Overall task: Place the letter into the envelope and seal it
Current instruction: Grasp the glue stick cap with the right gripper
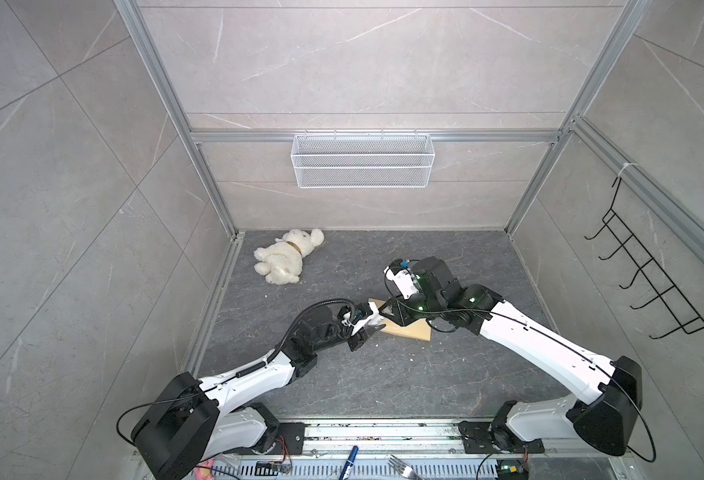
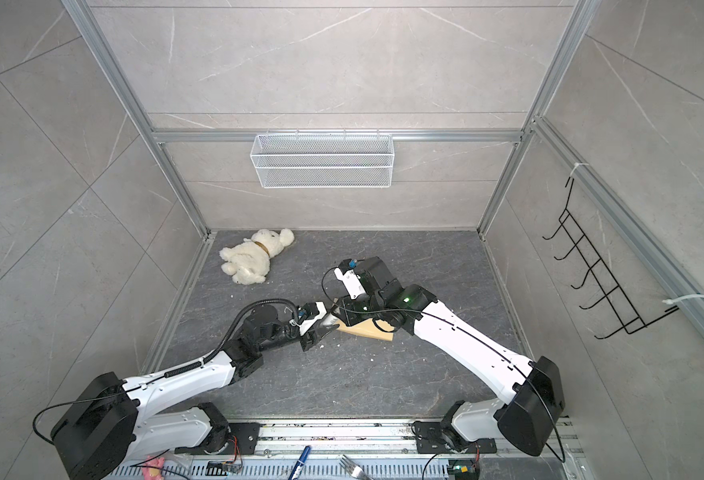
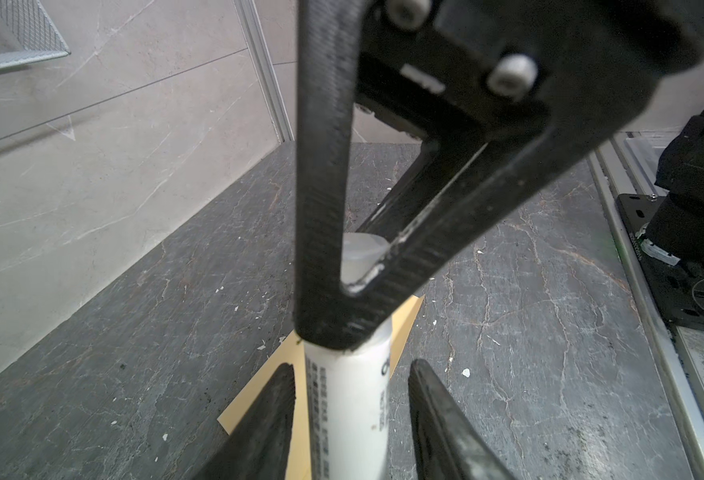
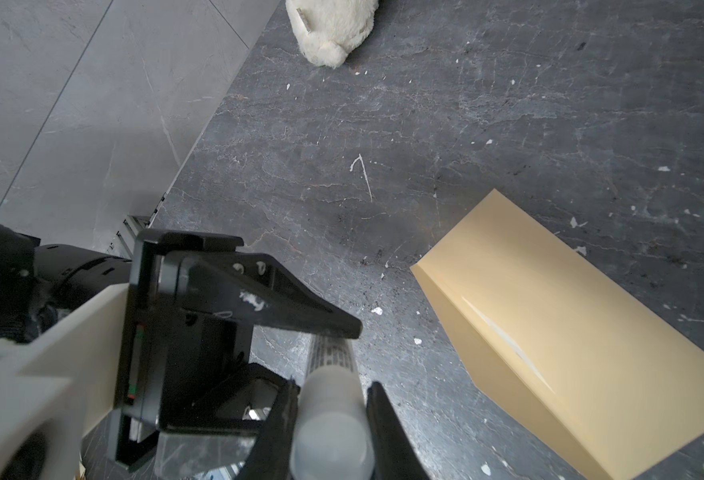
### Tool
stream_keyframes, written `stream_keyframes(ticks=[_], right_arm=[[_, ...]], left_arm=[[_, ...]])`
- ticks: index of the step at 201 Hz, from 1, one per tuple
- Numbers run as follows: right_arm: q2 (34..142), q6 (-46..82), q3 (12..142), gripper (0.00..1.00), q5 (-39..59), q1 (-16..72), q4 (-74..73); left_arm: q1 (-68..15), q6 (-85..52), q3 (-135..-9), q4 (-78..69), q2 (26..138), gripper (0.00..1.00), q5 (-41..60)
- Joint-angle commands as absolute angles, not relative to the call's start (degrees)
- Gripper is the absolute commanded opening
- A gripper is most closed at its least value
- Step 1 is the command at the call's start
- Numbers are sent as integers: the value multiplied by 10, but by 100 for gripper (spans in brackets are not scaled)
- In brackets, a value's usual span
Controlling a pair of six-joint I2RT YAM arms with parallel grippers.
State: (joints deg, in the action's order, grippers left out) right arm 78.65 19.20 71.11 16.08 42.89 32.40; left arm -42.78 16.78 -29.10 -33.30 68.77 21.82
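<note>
My left gripper should grab the white glue stick by the tube (image 1: 376, 318), so its frosted cap stays free to come off and the stick can seal the envelope (image 1: 409, 329).
The envelope (image 4: 570, 332) (image 2: 369, 330) is plain yellow-tan and lies flat on the dark floor; both top views show it under the two grippers (image 1: 410, 330). A white glue stick (image 3: 350, 399) hangs above it between the two grippers. My right gripper (image 4: 332, 384) is shut on the stick's frosted cap (image 4: 329, 419). My left gripper (image 3: 352, 365) is open around the tube's other end, with a gap on each side. In both top views the grippers meet tip to tip, left gripper (image 1: 377, 330), right gripper (image 1: 383, 312). The letter is out of view.
A white plush bear (image 1: 285, 257) lies at the back left of the floor. A wire basket (image 1: 362, 160) hangs on the back wall and a black hook rack (image 1: 649, 270) on the right wall. A pen (image 1: 350, 457) and fork (image 1: 400, 465) lie on the front rail.
</note>
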Motion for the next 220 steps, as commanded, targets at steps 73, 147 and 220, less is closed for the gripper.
stream_keyframes(ticks=[73, 147, 220], right_arm=[[796, 179, 722, 1, 174, 432, 315], [771, 135, 745, 0, 133, 431, 348], [723, 92, 761, 0, 103, 431, 376]], left_arm=[[-430, 167, -324, -344, 709, 7, 242], [-429, 182, -317, -302, 708, 0, 277], [-430, 194, -319, -258, 714, 0, 304]])
